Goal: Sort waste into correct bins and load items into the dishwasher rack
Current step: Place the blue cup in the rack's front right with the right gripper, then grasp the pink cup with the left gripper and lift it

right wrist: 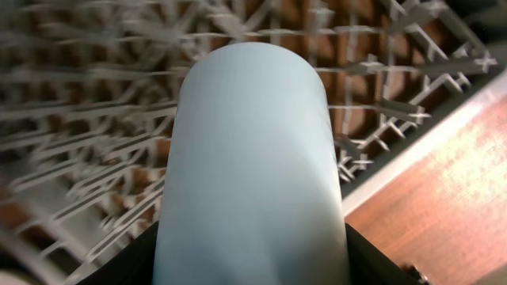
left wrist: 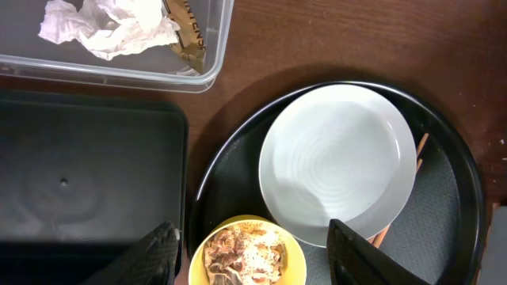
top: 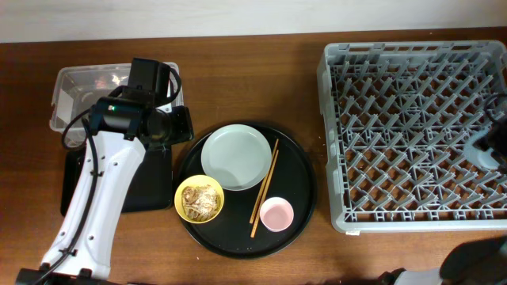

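My right gripper keeps hold of the light-blue cup until it reaches the grey dishwasher rack's wires; released above them now, it would fall onto them.
My left gripper is open and empty, hovering just off the far-left rim of the big round black tray, with the small yellow bowl of light-brown food scraps on the near-left part of the tray. The pale grey-green plate, the chopsticks and the pink cup lie on that tray. My right gripper is shut on the light-blue cup over the right side of the grey dishwasher rack.
The clear tub at the far left holds crumpled white tissues and a brown wrapper. The shallow black tray lies just in front of it, under my left arm.
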Tool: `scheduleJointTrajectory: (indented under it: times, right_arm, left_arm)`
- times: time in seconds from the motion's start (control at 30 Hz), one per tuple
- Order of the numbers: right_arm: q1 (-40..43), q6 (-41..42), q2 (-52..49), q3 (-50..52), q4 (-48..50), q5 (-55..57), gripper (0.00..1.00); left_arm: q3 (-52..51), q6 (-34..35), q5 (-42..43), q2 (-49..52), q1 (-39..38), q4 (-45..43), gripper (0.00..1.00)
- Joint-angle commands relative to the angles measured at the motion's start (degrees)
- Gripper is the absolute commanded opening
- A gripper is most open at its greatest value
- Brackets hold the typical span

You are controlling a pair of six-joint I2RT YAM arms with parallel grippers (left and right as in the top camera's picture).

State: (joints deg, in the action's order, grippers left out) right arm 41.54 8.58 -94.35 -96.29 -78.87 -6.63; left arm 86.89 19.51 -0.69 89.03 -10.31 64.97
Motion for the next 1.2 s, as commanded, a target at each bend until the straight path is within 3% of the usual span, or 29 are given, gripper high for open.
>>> scheduleJointTrajectory:
  times: [0.0,0.13,0.27,0.43,0.6,0.77,0.97,1.17]
  right_arm:
    - [3.3,2.5,-4.0,-1.1,0.0,1.3,0.49]
    - [3.9,2.7,-8.6,-1.1,-0.2,1.3,0.5]
    - [3.8,2.7,-12.3,-1.0,-0.5,1.3,0.65]
    - [3.8,2.7,-14.1,-1.0,-0.7,0.9,0.74]
    - [3.8,2.2,-13.6,-1.0,-1.7,-4.2,0.75]
    - [2.2,-0.7,-6.4,-1.1,-2.0,-11.8,0.75]
    - [-12.8,-5.4,6.9,-1.1,-3.6,-12.9,0.77]
    - [-30.1,-5.4,7.3,-1.0,-3.7,-5.9,0.79]
  left_arm:
    - [0.4,-0.2,-0.6,-0.7,0.1,0.3,0.6]
    - [0.4,-0.2,-0.6,-0.7,0.1,0.2,0.6]
    - [0.4,-0.2,-0.6,-0.7,0.1,0.3,0.6]
    - [0.4,-0.2,-0.6,-0.7,0.1,0.3,0.61]
    - [0.4,-0.2,-0.6,-0.7,0.1,0.3,0.61]
    - [0.4,-0.3,0.0,-0.7,-0.4,0.6,0.65]
    - [0.1,-0.3,1.2,-0.6,-6.2,0.5,0.65]
    - [-5.2,-0.2,2.1,-0.4,-15.8,0.4,0.65]
